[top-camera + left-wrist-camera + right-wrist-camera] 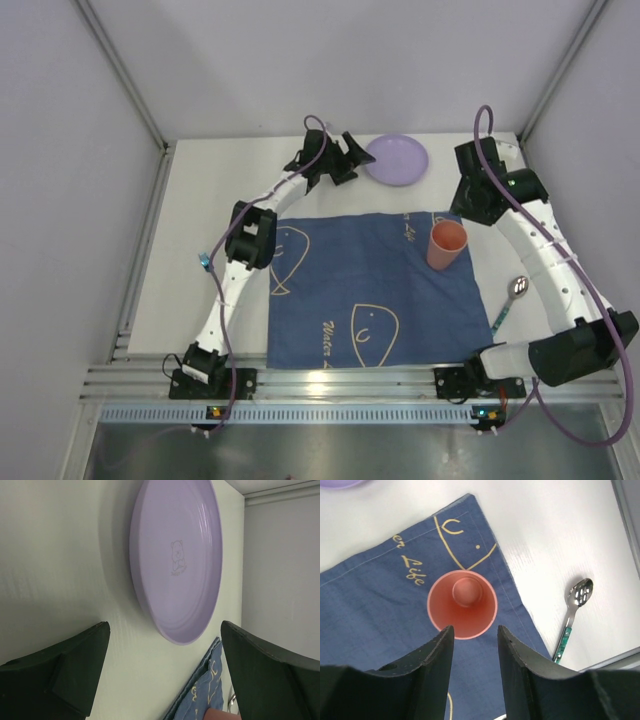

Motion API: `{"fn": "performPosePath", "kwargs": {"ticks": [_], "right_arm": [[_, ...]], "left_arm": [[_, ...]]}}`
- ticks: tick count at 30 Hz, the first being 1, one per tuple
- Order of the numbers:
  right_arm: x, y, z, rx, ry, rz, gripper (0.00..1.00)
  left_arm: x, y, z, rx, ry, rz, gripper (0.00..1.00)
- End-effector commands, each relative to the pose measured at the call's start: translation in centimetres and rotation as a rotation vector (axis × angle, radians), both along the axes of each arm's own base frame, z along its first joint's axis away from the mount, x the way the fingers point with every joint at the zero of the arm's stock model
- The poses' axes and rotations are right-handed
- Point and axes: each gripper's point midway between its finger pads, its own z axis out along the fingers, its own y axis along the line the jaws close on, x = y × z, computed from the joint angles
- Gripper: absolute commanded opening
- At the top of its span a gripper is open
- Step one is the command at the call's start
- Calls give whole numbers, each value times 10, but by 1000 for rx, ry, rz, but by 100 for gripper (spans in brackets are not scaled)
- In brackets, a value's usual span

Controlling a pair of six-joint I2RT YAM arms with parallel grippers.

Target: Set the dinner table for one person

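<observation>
The fingers of my left gripper stop short of the plate's rim, so they should move about 3 cm down and about 3 cm to the right, toward the plate's near rim (368,173) (179,641), before they close on the lilac plate.
A lilac plate (397,158) with a small bear print lies on the white dinner table (200,220) at the back. My left gripper (348,158) hovers just left of it, open wide. In the left wrist view the plate (175,555) lies ahead of the left gripper (163,627), its near rim level with the fingertips. An orange cup (446,245) stands upright on the right part of a dark blue cloth (350,290). My right gripper (475,628) hangs above the cup (462,605), jaws partly apart with nothing between them.
A spoon (510,298) with a green handle lies on the table right of the cloth, seen also in the right wrist view as the spoon (572,610). Grey walls close in the table at the back and sides. A metal rail runs along the near edge.
</observation>
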Motion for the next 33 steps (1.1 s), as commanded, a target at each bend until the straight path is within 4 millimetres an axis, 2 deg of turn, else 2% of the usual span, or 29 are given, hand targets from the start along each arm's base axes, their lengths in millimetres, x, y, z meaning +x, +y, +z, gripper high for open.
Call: {"fn": "performPosePath", "kwargs": {"ticks": [1,6,9,10,11,13,14,16,18,19,21,23,25,28,31,33], "right_arm": [[-9,-18,-8,-41,39,-45,40],[-3,-20,-11,-51,56,-50,40],[1,-21,-12,-60,67,-48,40],[1,-23,-14,-64,76,-51,40],[2,-24,-12,-66,75,-50,40],[2,-27,-11,-71,73,-56,40],[2,-29,-10,-73,73,-57,40],[1,-33,-10,-76,76,-63,39],[-1,-35,-11,-82,82,-61,39],[-2,-36,-13,-84,88,-63,39],[-4,-36,-15,-81,93,-55,38],[-6,-35,-18,-79,104,-48,38],[-9,-35,-20,-79,109,-47,37],[-10,-35,-21,-73,107,-46,36],[-11,-34,-18,-64,89,-42,36],[-10,-35,-13,-69,67,-39,36]], "left_arm": [[7,-9,-1,-19,-38,1,98],[-2,-30,-17,14,-63,-33,98],[-3,-38,-28,25,-57,-19,86],[-1,-36,-30,25,-55,-8,72],[1,-35,-31,29,-56,5,66],[5,-32,-34,33,-58,18,61],[5,-32,-34,32,-63,18,52],[7,-29,-35,32,-63,20,49],[8,-27,-37,34,-61,23,34],[10,-24,-37,32,-58,27,31],[12,-20,-39,29,-50,32,16],[13,-15,-38,23,-44,33,6],[17,-12,-29,1,-70,27,0],[17,-3,-18,-4,-81,21,0],[16,4,6,-14,-121,3,0],[16,8,34,-29,-162,-5,0]]}}
